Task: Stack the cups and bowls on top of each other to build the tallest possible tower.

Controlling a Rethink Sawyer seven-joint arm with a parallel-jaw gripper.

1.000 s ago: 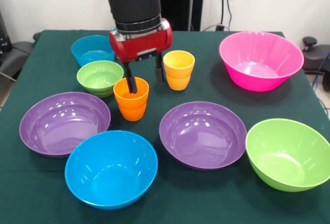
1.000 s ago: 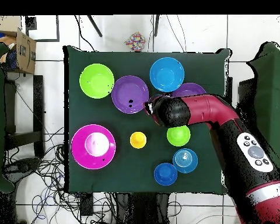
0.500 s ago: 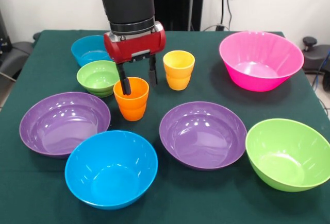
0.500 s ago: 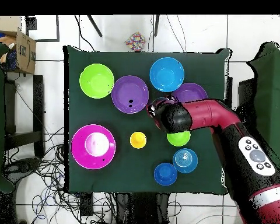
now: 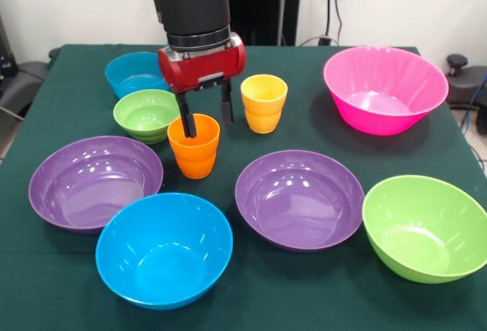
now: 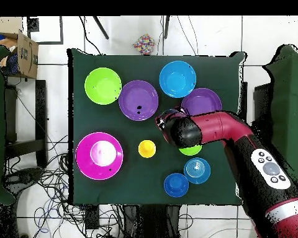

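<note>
I will grab the orange cup by its rim (image 5: 210,122) with my gripper next. That will start the tower by stacking it with the yellow cup (image 5: 264,103).
The orange cup (image 5: 194,148) stands upright mid-table. My gripper (image 5: 206,116) is open right above it, one finger dipped inside the cup's rim and the other outside on its far right. The yellow cup (image 5: 264,103) (image 6: 147,149) stands just to the right, apart from the fingers. A small green bowl (image 5: 147,114) sits left of the orange cup, with a light blue bowl (image 5: 135,72) behind it. A small dark blue bowl (image 6: 176,184) shows only from overhead, where my arm hides the orange cup. Nothing is stacked.
Large bowls ring the front of the table: purple (image 5: 95,183), blue (image 5: 163,247), purple (image 5: 299,198) and green (image 5: 426,228). A large pink bowl (image 5: 384,87) stands at the back right. A cardboard box (image 6: 18,52) sits off the table.
The gripper has shifted slightly left in the front view and stays open over the orange cup. The cups and bowls have not moved.
</note>
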